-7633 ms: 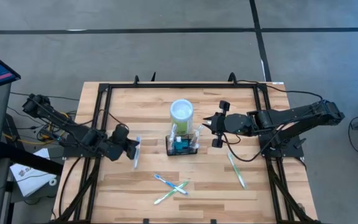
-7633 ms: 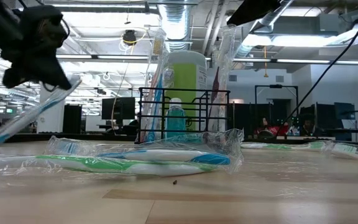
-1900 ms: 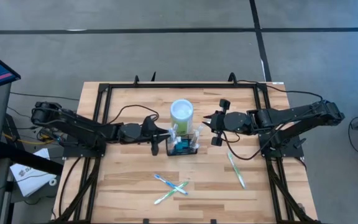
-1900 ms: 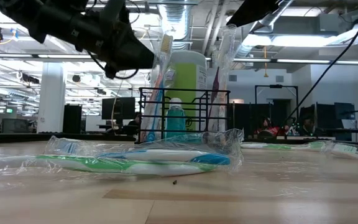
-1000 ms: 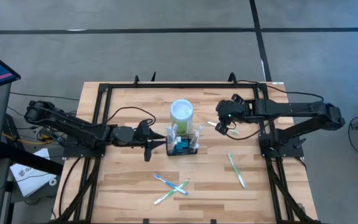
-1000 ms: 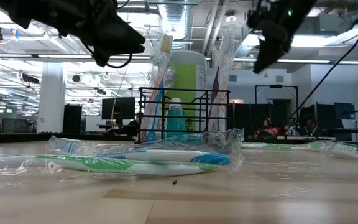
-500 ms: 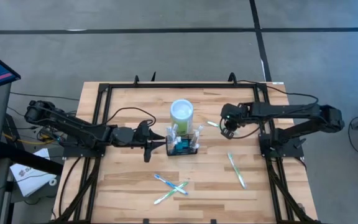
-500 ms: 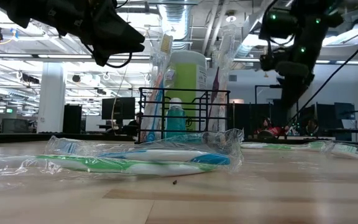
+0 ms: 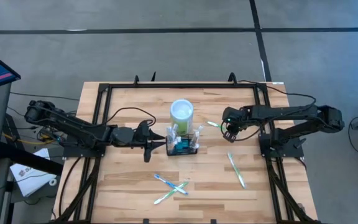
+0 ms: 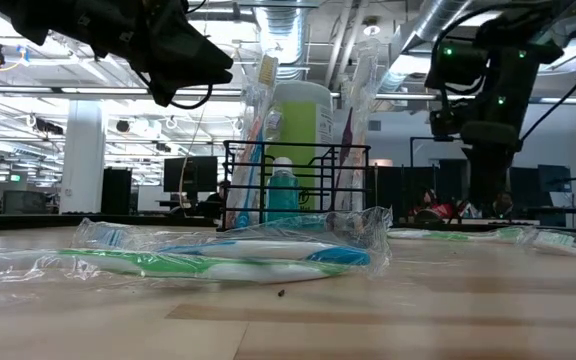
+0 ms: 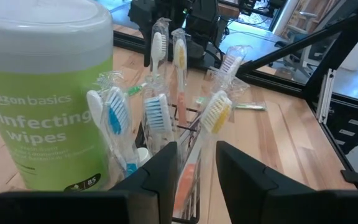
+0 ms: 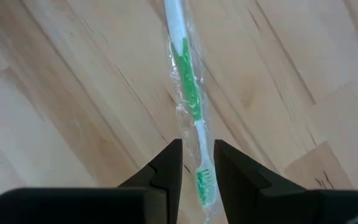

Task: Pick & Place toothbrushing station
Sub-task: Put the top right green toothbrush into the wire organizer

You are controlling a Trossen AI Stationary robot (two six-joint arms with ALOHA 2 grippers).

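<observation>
The black wire caddy still needs to be filled. My right gripper should grab the green-and-white toothbrush by its slim white neck [image 12: 201, 137] next.
The toothbrushing station, a black wire caddy [image 9: 183, 147] holding several wrapped toothbrushes [image 11: 157, 112], stands mid-table on its base. My left gripper [image 9: 164, 144] hovers open just left of it, level with the brush heads and touching nothing [image 11: 196, 152]. My right gripper [image 9: 230, 133] points down at the table to the caddy's right. It is open over a wrapped green-and-white toothbrush [image 12: 188, 87] that lies flat on the wood. Its fingers [image 12: 197, 149] stand on either side of the brush's bristle end. I cannot tell whether they touch it.
A lime-green wipes canister [image 9: 181, 112] stands right behind the caddy. Another wrapped toothbrush [image 9: 236, 169] lies near the right edge, and a crossed pair [image 9: 171, 185] lies toward the near edge. A black frame rail [image 9: 185, 86] borders the table.
My right gripper has moved to the right and down, tipping from level to pointing down at the toothbrush on the wood. The left arm has moved up and away from the caddy, and its gripper has opened.
</observation>
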